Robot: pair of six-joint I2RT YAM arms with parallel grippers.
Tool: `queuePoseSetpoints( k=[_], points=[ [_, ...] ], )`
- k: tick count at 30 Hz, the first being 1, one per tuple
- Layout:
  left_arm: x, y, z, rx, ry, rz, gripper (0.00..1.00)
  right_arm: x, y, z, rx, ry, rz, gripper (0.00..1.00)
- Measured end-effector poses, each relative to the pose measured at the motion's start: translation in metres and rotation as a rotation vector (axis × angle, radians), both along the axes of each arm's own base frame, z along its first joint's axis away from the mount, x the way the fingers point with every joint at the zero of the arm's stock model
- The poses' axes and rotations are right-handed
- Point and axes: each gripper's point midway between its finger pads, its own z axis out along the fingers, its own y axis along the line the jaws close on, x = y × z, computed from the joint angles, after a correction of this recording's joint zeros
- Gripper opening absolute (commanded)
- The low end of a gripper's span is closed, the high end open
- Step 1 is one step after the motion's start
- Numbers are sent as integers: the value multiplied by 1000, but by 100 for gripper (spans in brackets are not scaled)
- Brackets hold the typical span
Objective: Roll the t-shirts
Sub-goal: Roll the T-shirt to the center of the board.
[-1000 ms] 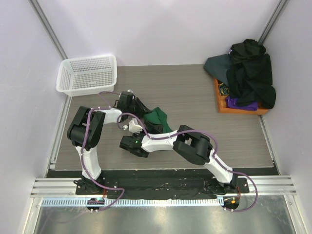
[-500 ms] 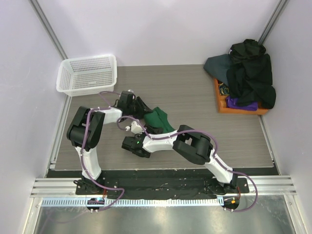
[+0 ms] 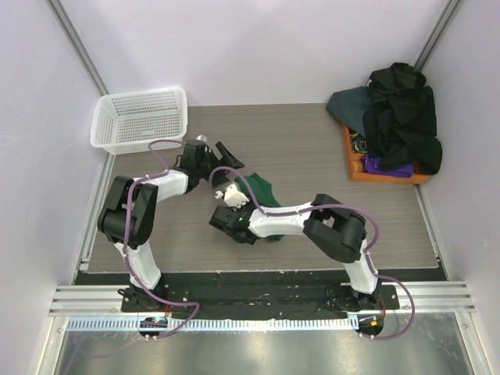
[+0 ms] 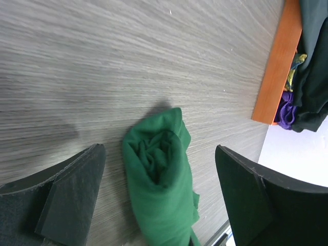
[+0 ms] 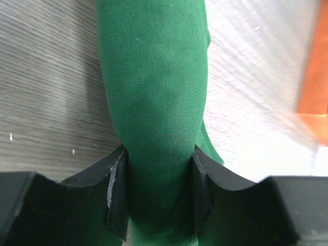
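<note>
The robot's left gripper should next grab the t-shirt roll by its spiral end (image 4: 159, 167), and then both grippers can lay it rolled in the basket.
A dark green t-shirt, rolled into a small roll (image 3: 262, 191), lies on the grey table near the middle. My right gripper (image 5: 159, 189) is shut on the roll (image 5: 154, 92), its pads (image 5: 117, 195) pressing the cloth from both sides. My left gripper (image 4: 160, 154) is open, with the roll's spiral end (image 4: 159, 184) lying between its wide-apart fingers (image 4: 66, 189) and touching neither. In the top view the left gripper (image 3: 225, 167) sits just left of the roll. More t-shirts, dark ones, are heaped (image 3: 398, 117) at the far right.
The heap rests on an orange tray (image 3: 353, 160), whose edge also shows in the left wrist view as the orange tray (image 4: 274, 66). A white mesh basket (image 3: 141, 117) stands at the far left corner. Walls close in the table on three sides.
My left gripper has opened, let go of the roll and drawn back a little to the far left. My right gripper has closed on the roll, and its arm has shifted right.
</note>
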Motion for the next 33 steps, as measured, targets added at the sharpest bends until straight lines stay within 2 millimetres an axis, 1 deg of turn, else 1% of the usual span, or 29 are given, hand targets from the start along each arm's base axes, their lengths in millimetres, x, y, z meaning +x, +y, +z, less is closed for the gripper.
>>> queuePoseSetpoints(
  k=[2, 6, 11, 15, 20, 21, 25, 30, 33],
  points=[
    [2, 4, 3, 4, -9, 3, 94, 0, -3, 1, 64, 32, -3, 39],
    [5, 10, 9, -1, -25, 12, 94, 1, -8, 1, 256, 131, -8, 39],
    [2, 12, 7, -10, -14, 4, 94, 7, -12, 2, 522, 259, -6, 39],
    [-3, 9, 7, -27, -8, -20, 94, 10, -8, 3, 710, 354, 25, 39],
    [-10, 4, 4, -54, -6, -57, 94, 9, 4, 4, 912, 463, 104, 39],
    [-12, 3, 3, -59, -2, -66, 94, 9, 6, 4, 936, 479, 117, 37],
    [-18, -2, -5, -76, 17, -100, 95, 3, 14, 5, 1000, 544, 172, 37],
    [-28, 1, -15, -69, 38, -117, 95, -3, 19, 5, 1017, 580, 201, 37],
    [-29, 0, -17, -75, 41, -126, 94, -4, 19, 5, 1010, 586, 209, 37]
  ],
)
